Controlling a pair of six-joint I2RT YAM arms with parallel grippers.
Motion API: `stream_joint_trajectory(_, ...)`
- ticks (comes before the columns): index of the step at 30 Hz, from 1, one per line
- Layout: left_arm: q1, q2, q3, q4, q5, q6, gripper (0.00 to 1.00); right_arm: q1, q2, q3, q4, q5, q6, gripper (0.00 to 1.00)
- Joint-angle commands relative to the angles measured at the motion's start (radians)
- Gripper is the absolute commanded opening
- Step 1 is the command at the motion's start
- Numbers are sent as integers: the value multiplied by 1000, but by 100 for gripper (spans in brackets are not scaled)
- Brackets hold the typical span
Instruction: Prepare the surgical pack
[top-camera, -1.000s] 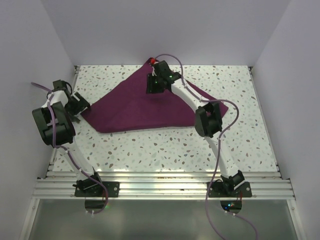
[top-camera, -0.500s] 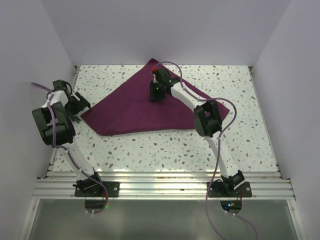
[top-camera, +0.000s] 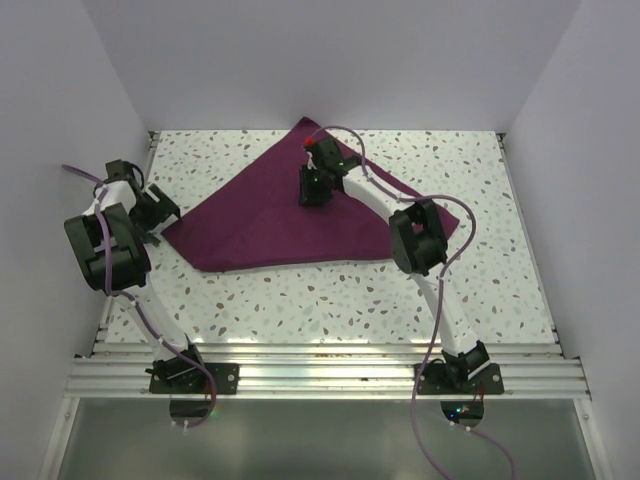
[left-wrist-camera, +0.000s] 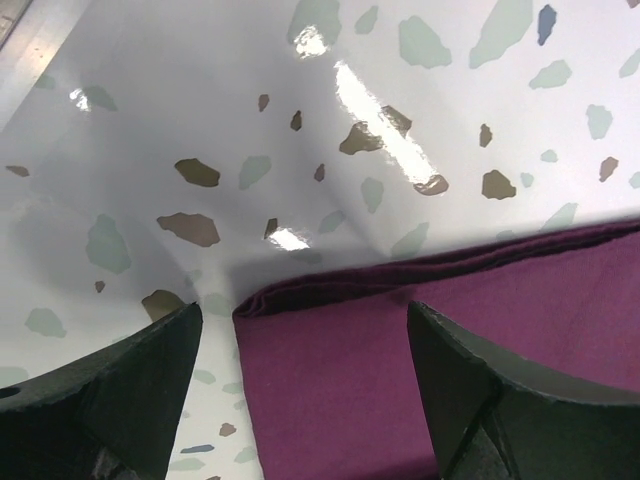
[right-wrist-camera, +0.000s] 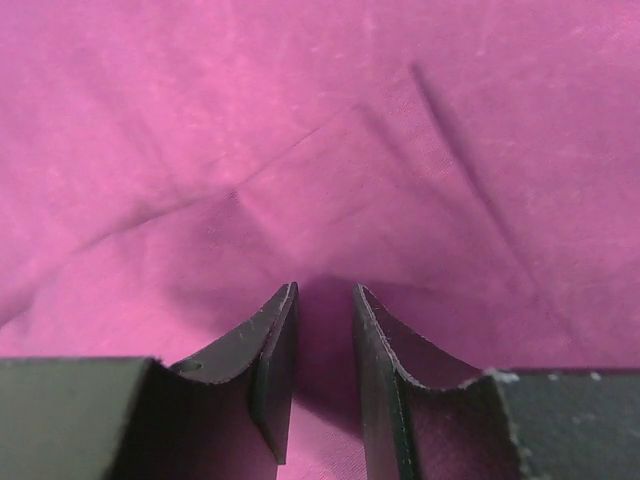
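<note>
I should next grab the purple cloth (top-camera: 265, 220) with my left gripper by its folded corner edge, so the left side of the cloth can be folded in over the middle.
The dark purple cloth (top-camera: 265, 220) lies spread on the speckled table, with one corner pointing to the far edge. My right gripper (top-camera: 312, 192) hovers low over its far part. In the right wrist view its fingers (right-wrist-camera: 323, 300) stand a narrow gap apart with nothing between them, and creased cloth (right-wrist-camera: 320, 130) lies below. My left gripper (top-camera: 160, 213) is at the cloth's left corner. In the left wrist view it is wide open (left-wrist-camera: 305, 325) above the folded corner edge (left-wrist-camera: 420, 360). No tray, gauze, packets or instruments are in view.
White walls close in the table at the left, right and back. An aluminium rail (top-camera: 320, 375) runs along the near edge by the arm bases. Bare speckled tabletop (top-camera: 330, 300) lies between the cloth and the rail.
The cloth's far corner, beyond my right gripper, still lies out flat toward the back wall. The right gripper has drawn slightly nearer. The left arm has not moved.
</note>
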Motion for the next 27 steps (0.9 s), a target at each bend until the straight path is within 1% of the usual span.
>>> stream_joint_trajectory(1,12,-26,32,-22,-53,12,87,6,-113,-48,16,-19,-10,33)
stream_joint_trajectory(4,14,-30,32,-33,-64,30,89,4,-111,-12,-10,-8,-24,33)
stream_joint_trajectory(9,14,-55,-29,4,-28,37,83,4,-123,28,-12,-4,-19,38)
stream_joint_trajectory(12,14,-52,-38,10,-22,50,82,-5,-121,77,-36,-4,-19,40)
stream_joint_trajectory(14,14,-38,-37,30,-7,63,78,-17,-127,88,-44,-8,-16,40)
stream_joint_trajectory(17,14,-16,-32,54,25,76,73,-37,-175,39,-24,-13,-6,40)
stream_joint_trajectory(18,14,-12,-38,72,40,83,72,-44,-207,-2,-6,-16,-7,40)
stream_joint_trajectory(21,12,14,-43,88,65,96,66,-60,-258,-77,8,-15,-16,40)
stream_joint_trajectory(22,12,17,-44,90,73,96,56,-70,-267,-90,7,-15,-19,40)
stream_joint_trajectory(24,12,14,-60,97,85,87,47,-79,-297,-132,-9,-8,-27,40)
stream_joint_trajectory(25,12,5,-67,99,84,81,39,-89,-311,-148,-16,-4,-30,40)
stream_joint_trajectory(27,10,-13,-75,90,76,70,31,-102,-345,-197,-38,12,-29,40)
